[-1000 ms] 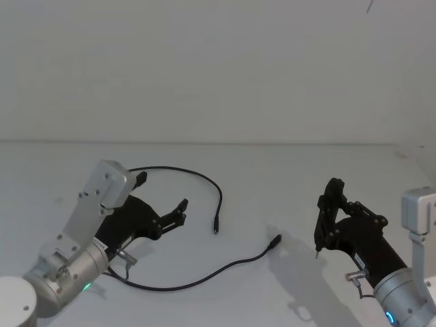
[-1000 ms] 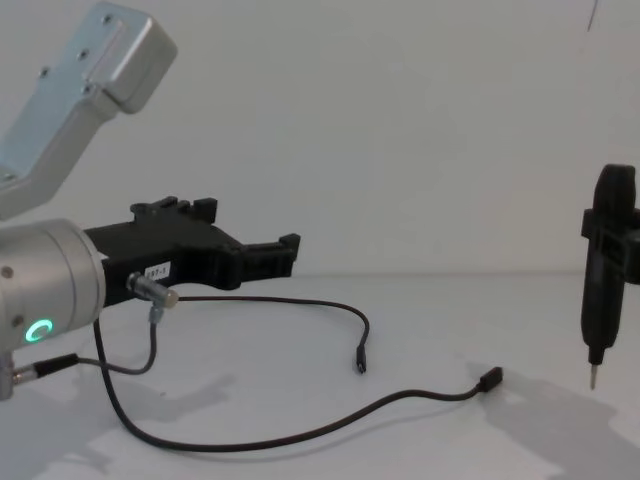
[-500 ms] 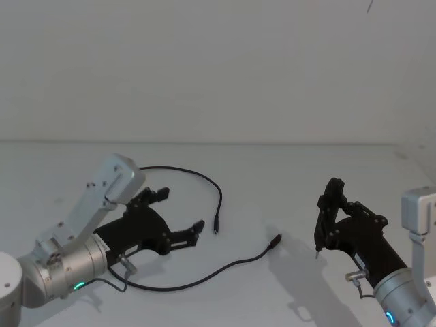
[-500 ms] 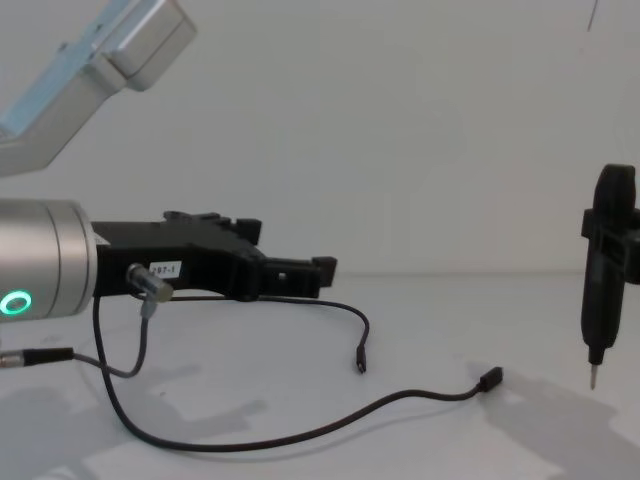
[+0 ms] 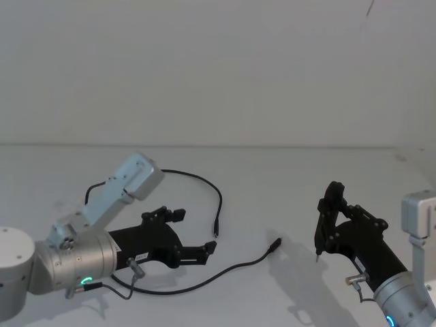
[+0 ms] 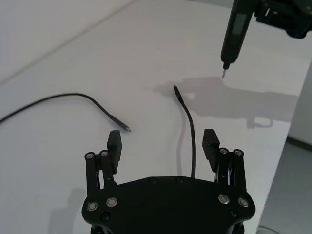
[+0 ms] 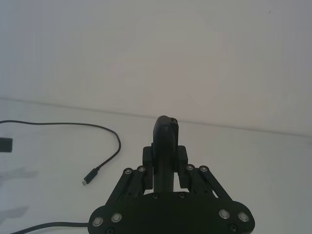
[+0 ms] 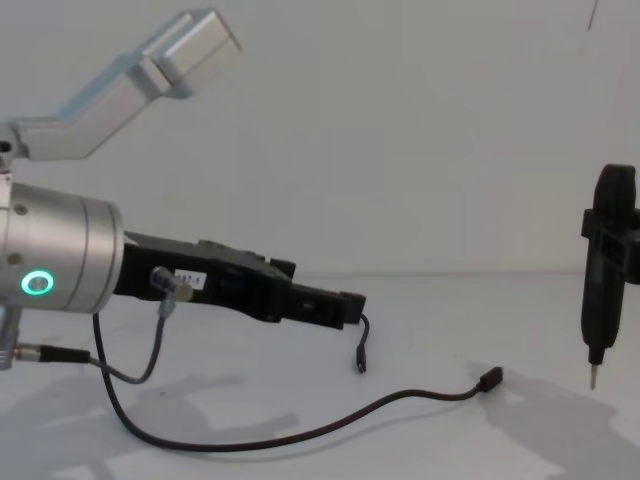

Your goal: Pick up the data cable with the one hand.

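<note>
My left gripper should next pinch the arched cord behind its plug (image 8: 412, 393), since the rest lies slack on the tabletop. That will pick up the data cable (image 8: 300, 431).
The data cable (image 5: 219, 197) is a thin black cord lying slack on the white table, one plug (image 5: 215, 234) at mid-table and the other plug (image 5: 275, 242) to its right. My left gripper (image 5: 195, 231), black with a white label on a silver cylinder with a green ring light, hovers open just above the table. In the left wrist view the data cable (image 6: 191, 141) runs on the table between the open fingers (image 6: 114, 142), untouched. In the chest view the left gripper (image 8: 320, 296) is above the cable (image 8: 300, 431). My right gripper (image 5: 331, 212) stands at the right, shut on a black pen-like tool (image 5: 319, 235).
The white table (image 5: 286, 170) is bare around the cable, with a plain white wall behind. The pen-like tool (image 8: 600, 290) points its metal tip down, a little right of the cable's right plug (image 8: 490, 378). A thin grey wire (image 8: 150, 345) hangs from my left wrist.
My left gripper has swung back toward the near side and to the right and dipped lower, closing in over the cable's near stretch, still open. The right arm and the cable have not moved.
</note>
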Robot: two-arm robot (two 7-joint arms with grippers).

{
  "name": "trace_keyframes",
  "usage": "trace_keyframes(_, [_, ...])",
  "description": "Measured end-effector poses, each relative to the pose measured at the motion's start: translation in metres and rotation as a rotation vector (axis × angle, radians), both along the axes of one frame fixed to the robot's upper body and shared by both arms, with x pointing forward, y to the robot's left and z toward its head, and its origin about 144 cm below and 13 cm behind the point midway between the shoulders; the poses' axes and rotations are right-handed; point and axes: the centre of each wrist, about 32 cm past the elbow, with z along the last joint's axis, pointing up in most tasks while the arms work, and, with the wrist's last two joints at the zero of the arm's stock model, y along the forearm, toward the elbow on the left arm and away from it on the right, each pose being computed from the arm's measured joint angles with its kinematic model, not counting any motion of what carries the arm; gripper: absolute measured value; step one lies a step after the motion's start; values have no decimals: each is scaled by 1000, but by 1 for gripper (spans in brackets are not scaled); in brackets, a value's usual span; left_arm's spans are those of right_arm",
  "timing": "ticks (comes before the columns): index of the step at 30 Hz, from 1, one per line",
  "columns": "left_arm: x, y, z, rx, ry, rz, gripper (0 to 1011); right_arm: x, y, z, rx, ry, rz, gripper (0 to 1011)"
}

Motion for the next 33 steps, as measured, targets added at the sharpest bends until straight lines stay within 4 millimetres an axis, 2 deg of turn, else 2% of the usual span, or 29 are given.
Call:
trace_keyframes(21, [20,-24,3,80,113,-44,1002,0,0,0,0,0,0,279])
trace_keyframes(33, [26,-39,-5,113,135,-60,1001,0,0,0,0,0,0,279])
